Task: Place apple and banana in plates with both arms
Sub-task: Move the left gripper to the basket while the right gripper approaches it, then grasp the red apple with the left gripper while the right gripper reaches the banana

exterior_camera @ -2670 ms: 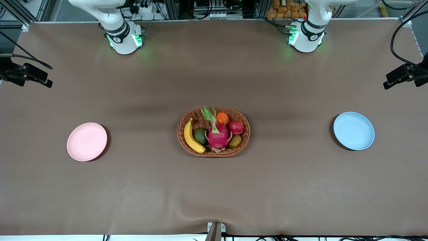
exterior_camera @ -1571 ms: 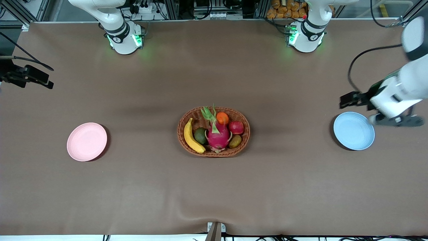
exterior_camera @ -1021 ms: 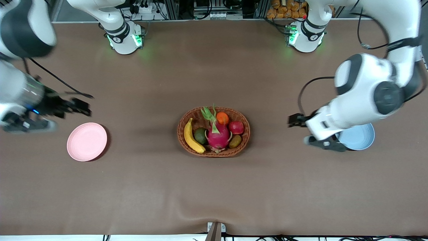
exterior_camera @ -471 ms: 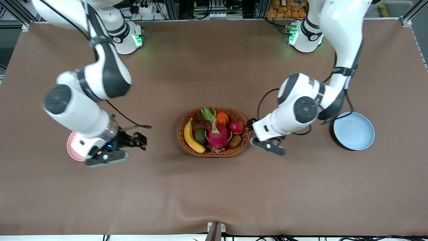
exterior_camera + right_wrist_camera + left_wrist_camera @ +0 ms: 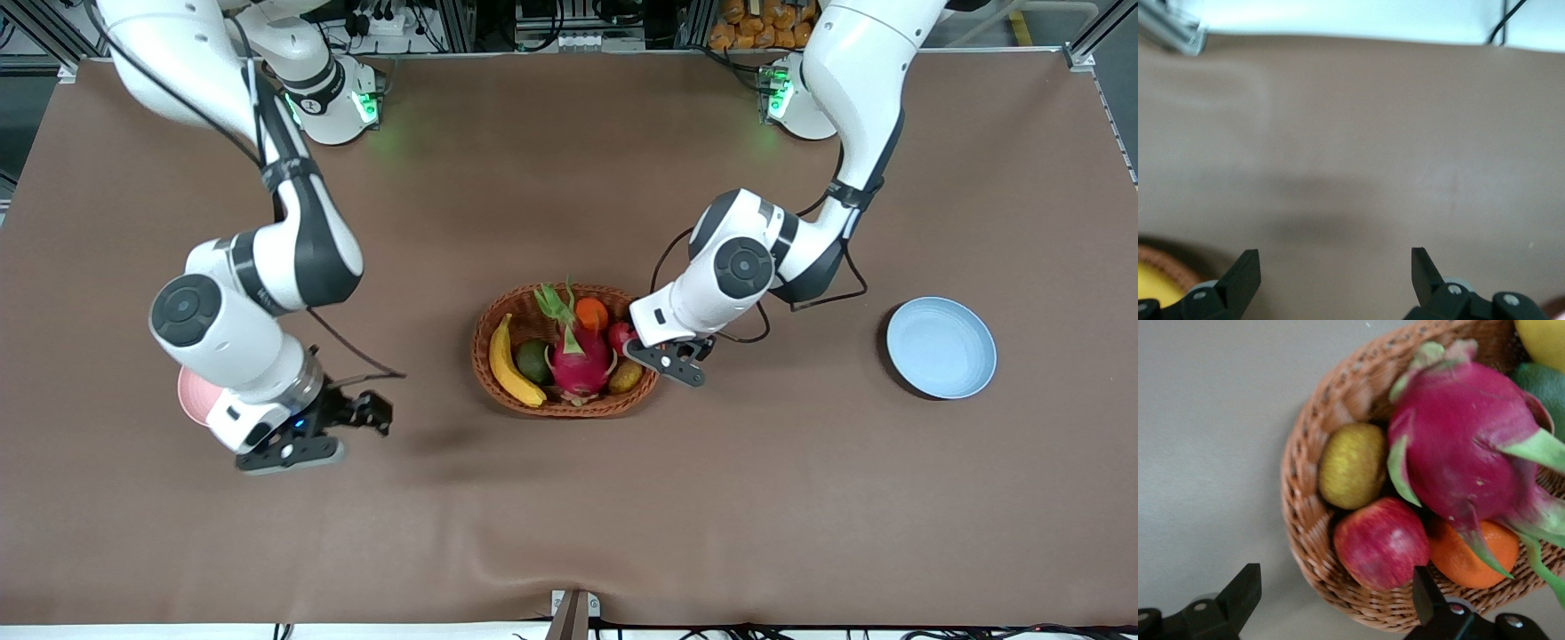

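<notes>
The left gripper grabs the red apple (image 5: 619,335) by its round sides next, to serve fruit on the blue plate (image 5: 941,347).
The red apple (image 5: 619,335) lies in the woven basket (image 5: 498,391) at the end toward the left arm. My left gripper (image 5: 663,360) hovers over that basket end, open and empty. In the left wrist view the apple (image 5: 1381,543) lies just ahead of the open left gripper (image 5: 1335,597), one fingertip (image 5: 1423,590) beside it. The yellow banana (image 5: 508,359) lies along the basket's other end. My right gripper (image 5: 290,452) is open and empty over bare table beside the pink plate (image 5: 190,397), which the right arm mostly hides. The blue plate (image 5: 941,347) stands empty toward the left arm's end.
The basket also holds a pink dragon fruit (image 5: 580,360), an orange (image 5: 591,313), a green avocado (image 5: 532,361) and a brownish fruit (image 5: 625,376). The right wrist view shows the open right gripper (image 5: 1335,267) over brown table, with the basket rim (image 5: 1158,257) at one corner.
Both arms have swung in from the table's ends. The left gripper moved past the blue plate to the basket's apple end. The right gripper came down beside the pink plate.
</notes>
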Action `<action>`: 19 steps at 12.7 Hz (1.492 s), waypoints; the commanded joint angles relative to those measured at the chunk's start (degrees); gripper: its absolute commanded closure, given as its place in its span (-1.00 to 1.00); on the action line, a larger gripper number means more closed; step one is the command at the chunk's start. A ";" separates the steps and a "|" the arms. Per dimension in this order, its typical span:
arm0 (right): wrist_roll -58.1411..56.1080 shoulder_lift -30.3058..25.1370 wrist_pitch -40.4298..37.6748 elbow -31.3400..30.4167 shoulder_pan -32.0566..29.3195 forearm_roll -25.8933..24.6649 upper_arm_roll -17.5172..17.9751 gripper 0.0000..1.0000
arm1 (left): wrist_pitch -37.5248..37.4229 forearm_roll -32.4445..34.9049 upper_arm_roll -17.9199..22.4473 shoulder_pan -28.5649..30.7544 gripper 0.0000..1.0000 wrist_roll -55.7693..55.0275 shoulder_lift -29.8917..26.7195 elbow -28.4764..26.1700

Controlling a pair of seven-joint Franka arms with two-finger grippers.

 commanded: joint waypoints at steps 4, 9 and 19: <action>-0.47 4.36 8.52 2.29 -3.10 0.34 0.50 -1.00 | 5.87 0.42 0.36 -3.28 -1.00 -0.85 -2.03 -4.54; 0.49 9.80 20.10 2.11 -0.12 0.96 0.76 -1.00 | 10.62 2.25 0.45 -3.45 -1.00 -0.32 -0.45 -6.30; 6.12 15.35 20.93 6.68 4.01 0.69 0.76 -1.00 | 16.96 4.37 0.62 -5.04 -0.28 -0.50 2.98 -6.21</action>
